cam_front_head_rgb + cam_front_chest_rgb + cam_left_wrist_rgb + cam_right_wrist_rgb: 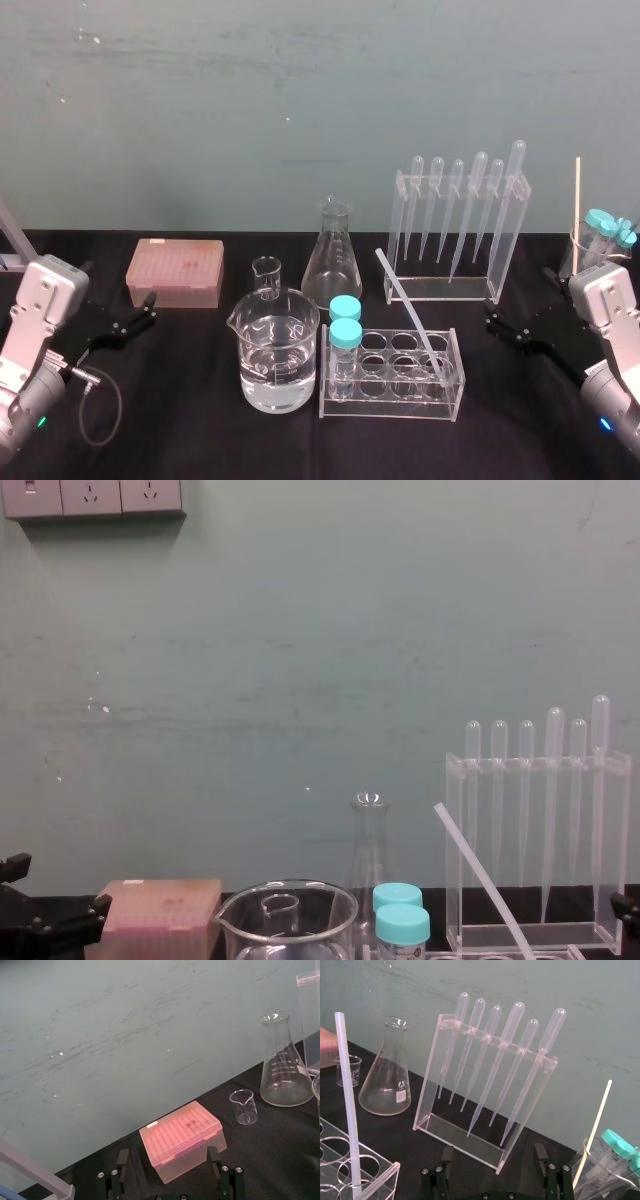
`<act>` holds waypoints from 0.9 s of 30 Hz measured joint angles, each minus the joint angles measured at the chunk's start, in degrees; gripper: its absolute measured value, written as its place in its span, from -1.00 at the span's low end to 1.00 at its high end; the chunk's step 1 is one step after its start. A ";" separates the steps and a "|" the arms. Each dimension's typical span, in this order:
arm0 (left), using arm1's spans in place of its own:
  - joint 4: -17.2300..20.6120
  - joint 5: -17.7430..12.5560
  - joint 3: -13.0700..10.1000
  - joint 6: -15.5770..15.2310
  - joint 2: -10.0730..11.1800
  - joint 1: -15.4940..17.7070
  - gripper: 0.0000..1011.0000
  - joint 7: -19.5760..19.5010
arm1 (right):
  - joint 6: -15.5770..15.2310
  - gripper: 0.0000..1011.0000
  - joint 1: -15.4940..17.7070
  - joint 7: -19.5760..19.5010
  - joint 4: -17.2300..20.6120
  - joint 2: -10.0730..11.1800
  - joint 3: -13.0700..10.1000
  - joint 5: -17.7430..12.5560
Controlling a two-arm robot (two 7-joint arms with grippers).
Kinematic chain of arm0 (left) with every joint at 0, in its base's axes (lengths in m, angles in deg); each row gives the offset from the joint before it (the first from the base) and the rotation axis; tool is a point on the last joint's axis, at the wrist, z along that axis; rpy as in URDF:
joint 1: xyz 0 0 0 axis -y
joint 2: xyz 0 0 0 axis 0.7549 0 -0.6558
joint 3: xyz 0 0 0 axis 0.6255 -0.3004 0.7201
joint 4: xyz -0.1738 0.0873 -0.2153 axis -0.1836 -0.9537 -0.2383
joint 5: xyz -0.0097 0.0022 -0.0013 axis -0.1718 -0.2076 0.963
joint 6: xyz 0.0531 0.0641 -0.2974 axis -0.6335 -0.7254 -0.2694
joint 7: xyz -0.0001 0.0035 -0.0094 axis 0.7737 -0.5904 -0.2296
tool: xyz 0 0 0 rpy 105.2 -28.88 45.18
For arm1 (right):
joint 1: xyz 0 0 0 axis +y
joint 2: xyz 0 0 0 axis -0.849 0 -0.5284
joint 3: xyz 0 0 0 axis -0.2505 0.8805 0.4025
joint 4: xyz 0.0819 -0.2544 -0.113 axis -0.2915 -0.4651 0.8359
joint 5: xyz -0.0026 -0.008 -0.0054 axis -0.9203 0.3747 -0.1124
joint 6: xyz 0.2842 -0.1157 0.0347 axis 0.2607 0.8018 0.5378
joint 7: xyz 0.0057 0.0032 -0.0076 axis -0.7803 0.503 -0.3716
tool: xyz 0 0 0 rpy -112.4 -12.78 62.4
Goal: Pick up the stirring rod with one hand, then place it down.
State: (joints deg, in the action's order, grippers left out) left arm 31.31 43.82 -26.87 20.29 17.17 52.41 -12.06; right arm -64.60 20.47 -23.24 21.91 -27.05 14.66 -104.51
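My right gripper is going to reach the stirring rod and grab its free upper part, because the stirring rod's lower end sits down inside the tube rack's hole.
The stirring rod is a thin translucent-white rod. It leans in the clear tube rack at the table's middle, lower end in a right-hand hole and upper end tilted back and left. It also rises past the rack in the right wrist view and slants across the chest view. My right gripper hovers open to the right of the rack, empty, facing the pipette stand. At the far left my left gripper is open and empty, pointing at the pink box.
A pink tip box, a small beaker, a large beaker of water and a conical flask stand left of the rack. Two blue-capped tubes sit in the rack. Behind it is the pipette stand. At far right a beaker holds capped tubes and a stick.
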 joint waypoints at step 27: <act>0.00 0.00 0.00 0.00 0.00 0.00 0.98 0.00 | 17.07 0.98 -5.16 12.45 -0.12 -3.89 1.56 3.37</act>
State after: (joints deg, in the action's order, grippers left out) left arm 31.31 43.82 -26.87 20.29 17.17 52.41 -12.06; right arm -47.53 15.31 -10.80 21.79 -30.94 16.23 -101.14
